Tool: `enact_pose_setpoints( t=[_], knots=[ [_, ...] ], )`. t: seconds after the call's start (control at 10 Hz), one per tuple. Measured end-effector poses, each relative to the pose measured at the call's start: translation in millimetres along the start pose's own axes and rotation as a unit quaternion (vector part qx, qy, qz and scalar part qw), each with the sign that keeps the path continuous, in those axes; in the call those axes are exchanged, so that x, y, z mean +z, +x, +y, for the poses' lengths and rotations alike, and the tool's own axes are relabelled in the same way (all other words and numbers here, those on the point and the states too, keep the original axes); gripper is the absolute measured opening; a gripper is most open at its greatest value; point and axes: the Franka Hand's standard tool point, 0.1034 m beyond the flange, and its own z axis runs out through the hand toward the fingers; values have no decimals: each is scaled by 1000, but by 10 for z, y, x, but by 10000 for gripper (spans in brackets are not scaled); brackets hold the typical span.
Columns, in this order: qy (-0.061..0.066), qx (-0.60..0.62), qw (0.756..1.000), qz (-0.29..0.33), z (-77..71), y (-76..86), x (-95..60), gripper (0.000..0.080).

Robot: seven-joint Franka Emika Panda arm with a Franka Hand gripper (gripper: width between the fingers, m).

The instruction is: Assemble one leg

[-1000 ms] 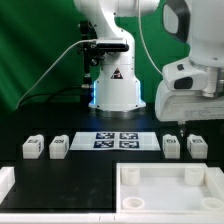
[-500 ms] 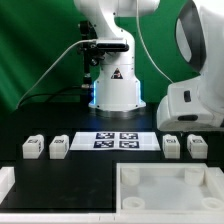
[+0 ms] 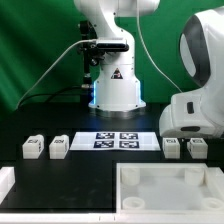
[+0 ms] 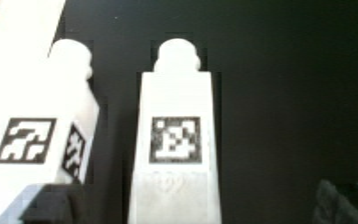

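The gripper grabs the leg by its square tagged body (image 4: 174, 175) next, so that the middle leg's rounded tip stays free to join the white panel.
Four small white legs with tags lie in a row on the black table: two on the exterior view's left (image 3: 33, 147) (image 3: 59, 147) and two on its right (image 3: 171, 146) (image 3: 196, 147). The arm's white hand (image 3: 197, 112) hangs low just above the right pair and hides the fingertips. In the wrist view one leg (image 4: 176, 130) lies lengthwise in the middle, tag up, with a second leg (image 4: 51, 115) beside it. My gripper (image 4: 197, 205) is open, its dark fingers (image 4: 48, 205) standing either side of the middle leg's near end, not touching it.
The marker board (image 3: 118, 139) lies between the two pairs of legs. A large white tray-like panel (image 3: 165, 188) with a raised rim sits at the front, and another white part (image 3: 5, 181) at the front left corner. The robot's base (image 3: 115, 85) stands behind.
The arm's hand has come down and shifted toward the exterior view's right, ending low over the right pair of legs. The legs have not moved.
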Motion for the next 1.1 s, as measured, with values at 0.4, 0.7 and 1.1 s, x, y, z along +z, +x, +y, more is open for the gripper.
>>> enact_pose_setpoints(
  t=[0.4,0.7,1.1],
  knots=[
    [7,12,1000,-22,16,39,186,649],
    [6,12,1000,-24,16,39,203,620],
    [6,12,1000,-24,15,39,203,291]
  ],
)
